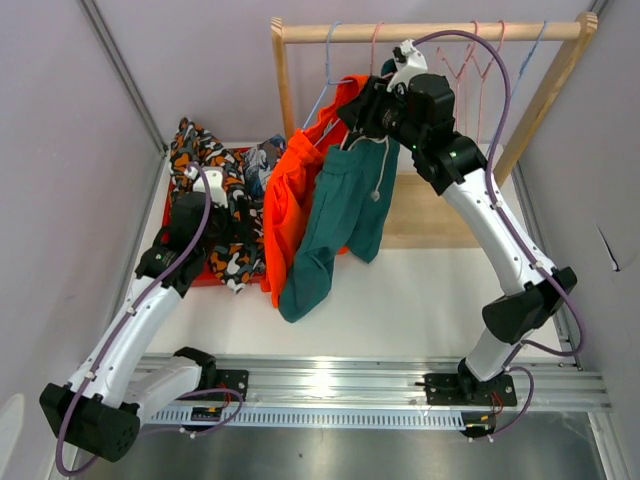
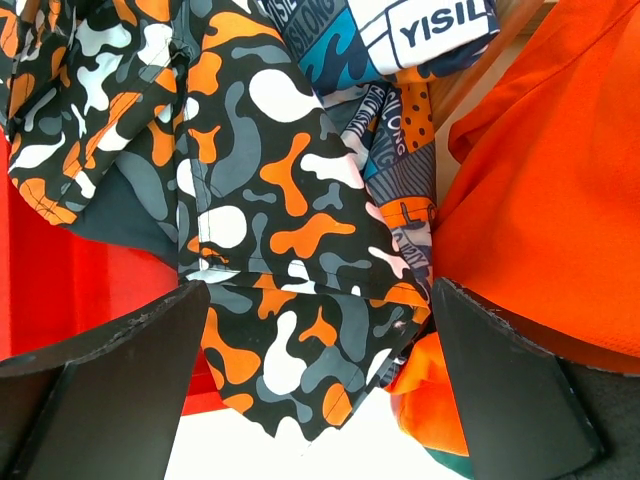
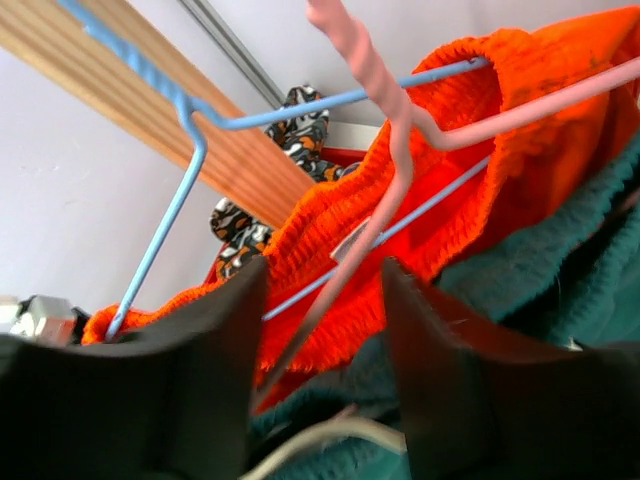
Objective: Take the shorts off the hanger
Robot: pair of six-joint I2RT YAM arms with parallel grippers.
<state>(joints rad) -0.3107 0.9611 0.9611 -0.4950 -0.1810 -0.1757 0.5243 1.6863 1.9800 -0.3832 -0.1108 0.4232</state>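
I should grab the teal shorts' leg (image 1: pixel 322 235) with my left gripper. Then the waistband stays free to slip off the pink hanger.
Bright orange shorts (image 1: pixel 288 200) and dark teal shorts (image 1: pixel 340 225) hang from the wooden rail (image 1: pixel 430 32). My right gripper (image 1: pixel 357 122) is up at their waistbands. In the right wrist view its fingers (image 3: pixel 325 275) stand apart around the pink hanger (image 3: pixel 385 130), with the orange waistband (image 3: pixel 440 200) and teal fabric (image 3: pixel 560 270) behind it; a blue hanger (image 3: pixel 190 150) carries the orange pair. My left gripper (image 1: pixel 205 190) hovers open (image 2: pixel 320 290) over the orange-black-white print shorts (image 2: pixel 280 200), beside the blue-white print pair (image 2: pixel 400 40).
The print shorts lie piled on a red tray (image 1: pixel 212 272) at the left. Several bare hangers (image 1: pixel 470 60) hang on the rail's right half. The rack's wooden base (image 1: pixel 430 215) lies under them. Grey walls close in both sides.
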